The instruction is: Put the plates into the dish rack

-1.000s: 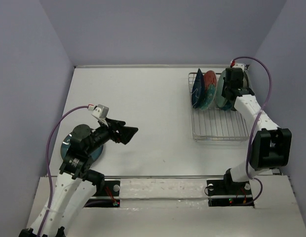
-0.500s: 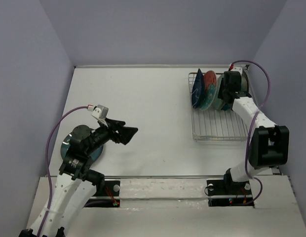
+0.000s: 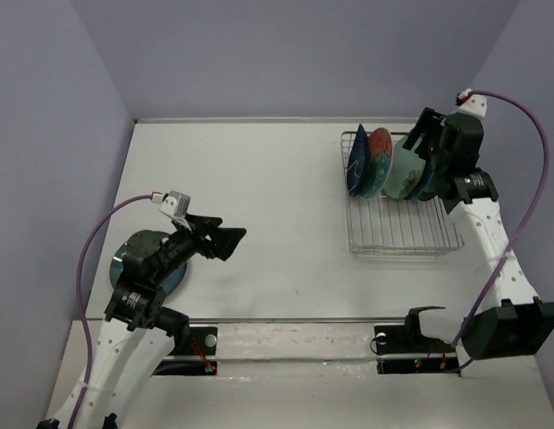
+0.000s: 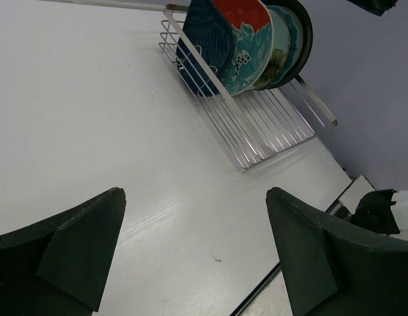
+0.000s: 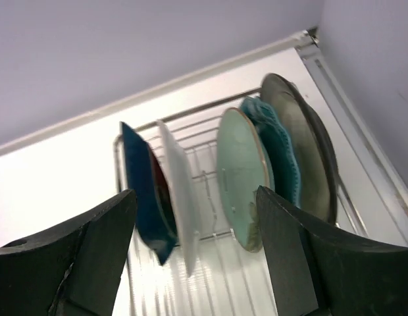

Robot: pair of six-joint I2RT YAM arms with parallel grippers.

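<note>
The blue-teal plate's rim on the rack side is the part my right gripper needs to grab next, so that the rest stays free to slot upright into the rack.
The silver wire dish rack stands at the back right with several plates upright in its far end: a navy one, a red one and a mint-green one. The right wrist view shows the navy plate, the mint-green plate, a teal scalloped plate and a dark-rimmed plate. My right gripper hangs open above them, holding nothing. A blue-teal plate lies flat at the near left, partly under my left arm. My left gripper is open over bare table.
The near half of the rack holds no plates. A grey wall runs close behind and to the right of the rack. The purple cable of the right arm loops beside the rack's right side.
My right gripper has opened, let go of the mint-green plate in the rack, and lifted up and to the right. The left arm has hardly moved.
</note>
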